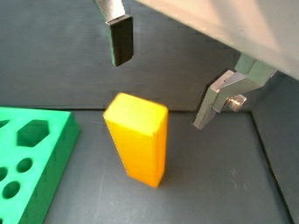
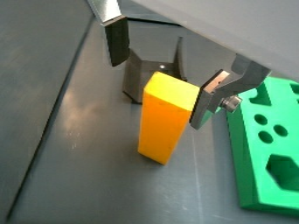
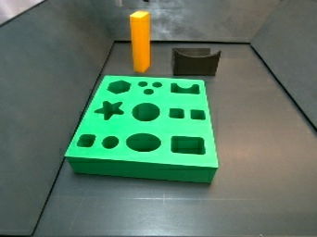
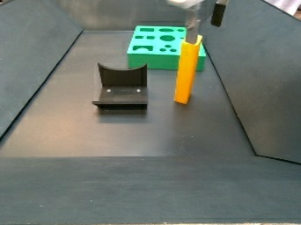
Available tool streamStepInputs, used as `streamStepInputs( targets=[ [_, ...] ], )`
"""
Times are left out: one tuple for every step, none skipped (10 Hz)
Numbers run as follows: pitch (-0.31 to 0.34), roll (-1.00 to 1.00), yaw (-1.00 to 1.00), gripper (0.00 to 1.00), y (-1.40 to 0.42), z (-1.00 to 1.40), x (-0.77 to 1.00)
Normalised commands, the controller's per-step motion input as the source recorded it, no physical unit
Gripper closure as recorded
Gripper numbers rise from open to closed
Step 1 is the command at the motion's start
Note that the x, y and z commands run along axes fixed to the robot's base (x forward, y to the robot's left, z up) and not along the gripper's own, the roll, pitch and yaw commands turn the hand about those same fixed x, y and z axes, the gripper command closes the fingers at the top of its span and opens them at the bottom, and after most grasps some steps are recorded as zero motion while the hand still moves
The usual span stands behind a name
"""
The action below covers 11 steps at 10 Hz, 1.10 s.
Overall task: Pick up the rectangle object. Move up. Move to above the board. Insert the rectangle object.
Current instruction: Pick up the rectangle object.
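Observation:
My gripper is to grab the orange block by the block's upper sides next, and then it should insert the block into the board (image 3: 145, 125).
The rectangle object (image 3: 141, 42) is a slim orange block standing upright on the dark floor, just beyond the far edge of the board (image 3: 145, 125), a green slab with many cut-out holes. In both wrist views my gripper (image 1: 163, 79) (image 2: 163, 74) hangs open above the block's top (image 1: 135, 114) (image 2: 167, 87). One finger (image 2: 117, 44) is on each side of it and nothing is between the pads. In a side view only the gripper's tips (image 4: 206, 9) show at the picture's edge, over the block (image 4: 185, 70).
The dark fixture (image 4: 120, 88) (image 2: 152, 74) stands on the floor close beside the orange block. Sloped dark walls (image 3: 74, 56) enclose the floor on both sides. The board (image 1: 30, 157) (image 2: 268, 140) (image 4: 165, 44) lies near the block.

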Motion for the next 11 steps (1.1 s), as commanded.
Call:
streamStepInputs(
  targets=[
    [-0.101,0.0,0.91,0.0,-0.23,0.02,-0.24],
    [-0.121,0.08,0.65,0.0,-0.28,0.0,-0.2],
    [-0.147,0.29,0.73,0.0,-0.15,-0.07,-0.19],
    [-0.2,0.34,0.79,0.0,-0.04,-0.19,-0.03],
    [-0.091,0.19,0.51,0.0,0.0,-0.16,0.35],
    [0.0,0.07,0.15,0.0,0.13,-0.06,0.73],
    [0.003,0.06,0.09,0.0,0.1,-0.03,0.74],
    [0.0,0.07,0.13,0.0,0.01,-0.04,0.62],
    [0.0,0.05,0.15,0.0,0.0,-0.08,0.38],
    [0.0,0.0,0.12,0.0,-0.03,-0.11,0.15],
    [-0.041,-0.02,0.35,0.0,-0.08,-0.22,0.0]
  ],
)
